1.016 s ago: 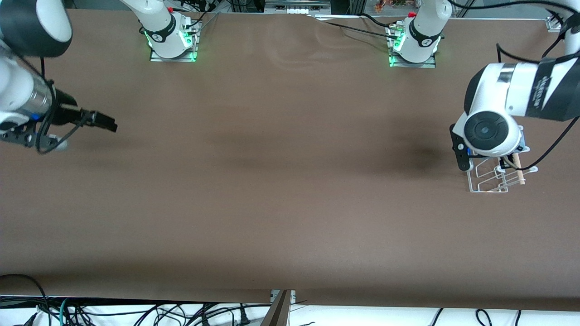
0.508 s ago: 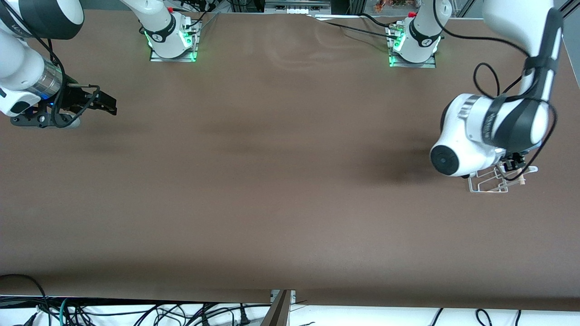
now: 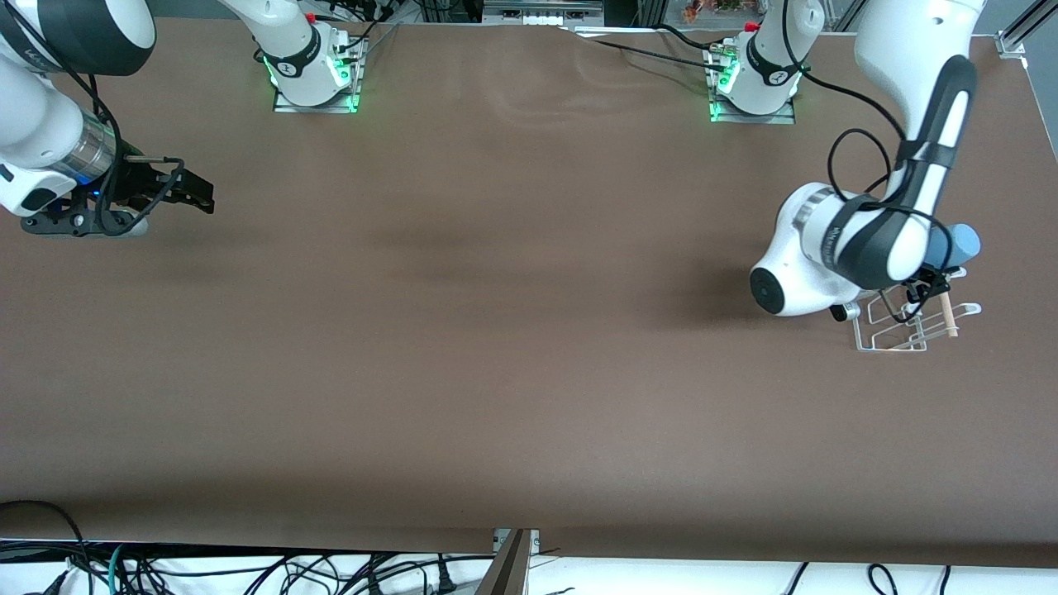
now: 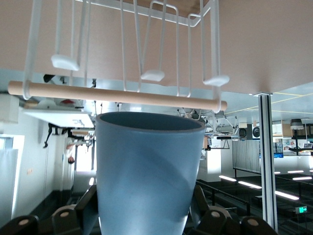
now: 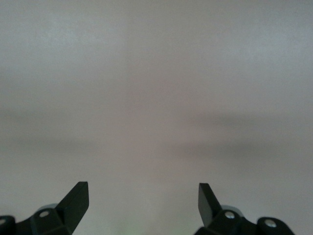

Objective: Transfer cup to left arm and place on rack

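The robot's left gripper will hold on to the cup and should lower it about 5 cm first, until the cup's open rim (image 4: 150,121), still short in the left wrist view, gets to the rack's white-tipped wires. Only then will it be time to let go.
My left gripper (image 4: 146,208) is shut on the light-blue cup (image 4: 146,171), one finger (image 4: 88,208) on each side of its body. In the front view the cup (image 3: 960,242) lies on its side in the air just above the white wire rack (image 3: 897,335). The left wrist hides the gripper there. In the left wrist view the cup's open rim faces the rack's wooden dowel (image 4: 117,96) and white-tipped prongs (image 4: 152,75), close but apart from them. My right gripper (image 3: 197,198) is open and empty over the right arm's end of the table, and its own view shows it (image 5: 143,193) over bare table.
The rack stands near the table's edge at the left arm's end. The brown table (image 3: 512,347) stretches between the two arms. The arm bases (image 3: 314,74) stand along the table's edge nearest the robots.
The left arm has turned its wrist over the rack, and the cup now shows beside it. The right gripper moved a little toward its base, then held still.
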### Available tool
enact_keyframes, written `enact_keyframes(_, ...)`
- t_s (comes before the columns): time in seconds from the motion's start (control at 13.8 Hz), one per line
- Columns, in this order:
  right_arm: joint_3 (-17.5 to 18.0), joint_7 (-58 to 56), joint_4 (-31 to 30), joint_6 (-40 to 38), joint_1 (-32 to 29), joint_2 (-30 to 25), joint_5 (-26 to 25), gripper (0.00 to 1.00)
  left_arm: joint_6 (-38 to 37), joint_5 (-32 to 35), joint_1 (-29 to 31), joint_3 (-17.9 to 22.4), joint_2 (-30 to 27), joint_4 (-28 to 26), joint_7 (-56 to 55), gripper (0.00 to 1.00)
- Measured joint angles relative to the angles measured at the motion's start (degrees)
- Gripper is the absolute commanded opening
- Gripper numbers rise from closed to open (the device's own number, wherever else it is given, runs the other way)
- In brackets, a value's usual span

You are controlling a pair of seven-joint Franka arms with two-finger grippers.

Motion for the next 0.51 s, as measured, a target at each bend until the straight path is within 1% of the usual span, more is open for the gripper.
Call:
enact_keyframes(0.15,0.0,0.0,0.8,-0.1,0.0,1.0,-0.1,0.99,0.0,1.3,-1.3,-0.1,0.0,-4.0,-7.6,0.04)
enact_keyframes(0.22,0.1,0.0,1.2,-0.1,0.1,1.6,-0.2,0.99,0.0,2.9,-1.7,-0.2,0.0,-5.4,-9.3,0.05)
enact_keyframes(0.51,0.3,-0.3,3.9,-1.1,1.4,4.0,-0.4,0.99,0.2,6.9,-1.4,-0.2,0.0,-6.9,-10.5,0.05)
